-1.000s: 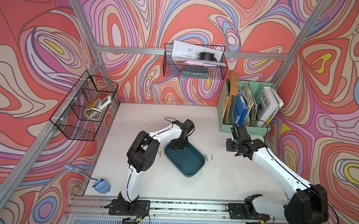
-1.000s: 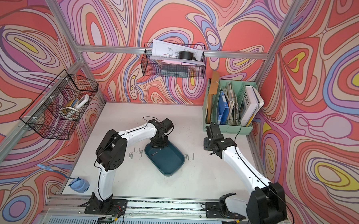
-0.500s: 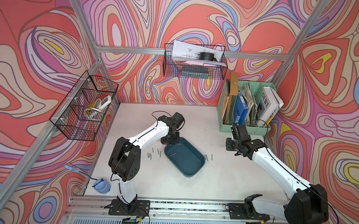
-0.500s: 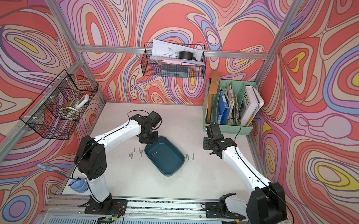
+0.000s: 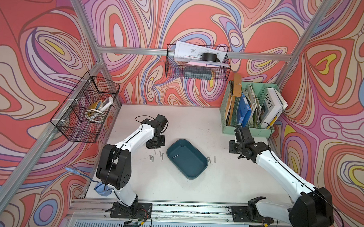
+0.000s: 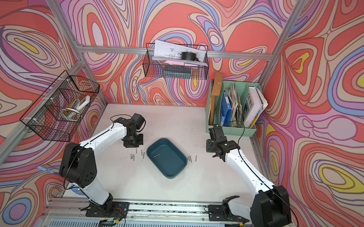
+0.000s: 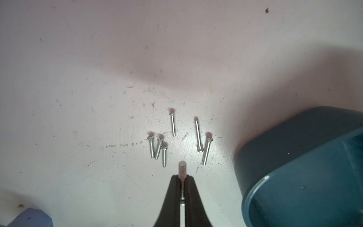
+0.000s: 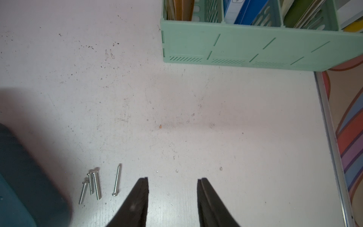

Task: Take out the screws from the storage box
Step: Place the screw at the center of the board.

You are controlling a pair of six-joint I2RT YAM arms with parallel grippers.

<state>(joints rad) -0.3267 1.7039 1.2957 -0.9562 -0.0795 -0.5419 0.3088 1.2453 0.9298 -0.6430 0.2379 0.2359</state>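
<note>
The screw is hanging too high above the table and would drop if I opened now. My left gripper needs to first lower the screw about 8 cm, then let go.
The storage box [image 5: 197, 175], a dark teal tray, lies mid-table in both top views [image 6: 177, 172]. One screw [image 5: 176, 156] rests on its floor. Several screws [image 5: 155, 156] lie on the table left of it, and several more [image 5: 211, 159] lie right of it. My left gripper [image 7: 182, 177] is shut on a screw [image 7: 182, 167] whose threaded end sticks out past the tips. It hangs over the table just behind the left group [image 7: 172, 125], beside the box wall [image 7: 290, 157]. My right gripper [image 8: 172, 179] stands open and empty near the right group [image 8: 94, 184].
A mint green file organizer [image 5: 248, 129] stands at the back right, close behind my right gripper [image 5: 233, 146]. Black wire baskets hang on the left wall [image 5: 82, 113] and the back wall [image 5: 197, 64]. A blue lamp [image 5: 103, 188] stands at the front left.
My left arm has swung left, carrying its gripper from the box's far-left corner out over the table by the left group of screws. The right arm has stayed still.
</note>
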